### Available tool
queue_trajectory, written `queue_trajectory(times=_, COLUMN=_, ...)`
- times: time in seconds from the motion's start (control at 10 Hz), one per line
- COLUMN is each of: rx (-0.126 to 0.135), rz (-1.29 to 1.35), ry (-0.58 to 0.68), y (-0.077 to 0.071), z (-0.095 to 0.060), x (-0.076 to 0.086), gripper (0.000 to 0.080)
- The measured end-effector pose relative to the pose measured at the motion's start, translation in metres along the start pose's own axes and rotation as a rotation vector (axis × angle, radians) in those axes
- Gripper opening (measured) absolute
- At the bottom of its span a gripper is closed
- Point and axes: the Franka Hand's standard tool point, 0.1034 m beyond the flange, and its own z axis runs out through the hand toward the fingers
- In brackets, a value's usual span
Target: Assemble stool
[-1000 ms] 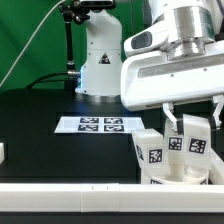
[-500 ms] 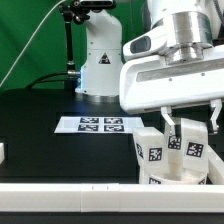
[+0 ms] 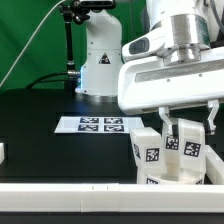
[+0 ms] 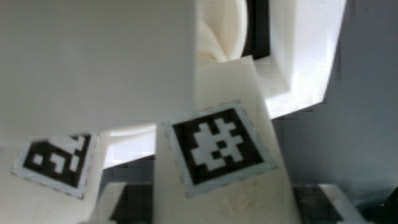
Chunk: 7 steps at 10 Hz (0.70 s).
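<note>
The held leg stands upright in the round seat, beside the other tagged leg, and it would rest there, so I need to open my gripper now.
My gripper hangs at the exterior view's right front, shut on a white block leg with square tags, held upright over the white seat. A second tagged leg stands on the seat just to the exterior view's left of it. Only part of the seat shows behind the rail. In the wrist view the held leg fills the middle and runs down between my gripper's dark pads. The other leg's tag shows beside it.
The marker board lies flat mid-table behind the stool parts. A long white border rail runs along the front edge. A small white part sits at the exterior view's left edge. The arm's base stands at the back.
My gripper and the held leg have shifted slightly toward the exterior view's left and a little lower, closer to the standing leg.
</note>
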Motion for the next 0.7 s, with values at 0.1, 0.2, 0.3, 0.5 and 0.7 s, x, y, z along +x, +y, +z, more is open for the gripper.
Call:
queue_trajectory(times=0.1, rx=-0.002, rz=-0.001, ry=0.004, y=0.0011, z=0.0011, x=-0.0007, gripper=0.0328)
queue_trajectory(times=0.2, rx=-0.002, rz=-0.002, ry=0.016, y=0.0016, z=0.0015, x=-0.0004, gripper=0.0328)
queue_trajectory(times=0.3, rx=-0.003, rz=-0.002, ry=0.026, y=0.0026, z=0.0024, x=-0.0003, gripper=0.0328)
queue_trajectory(times=0.5, rx=-0.003, rz=-0.002, ry=0.024, y=0.0025, z=0.0026, x=0.0000, gripper=0.0328)
queue_trajectory(times=0.7, rx=-0.004, rz=-0.002, ry=0.019, y=0.0026, z=0.0031, x=-0.0011, gripper=0.0483)
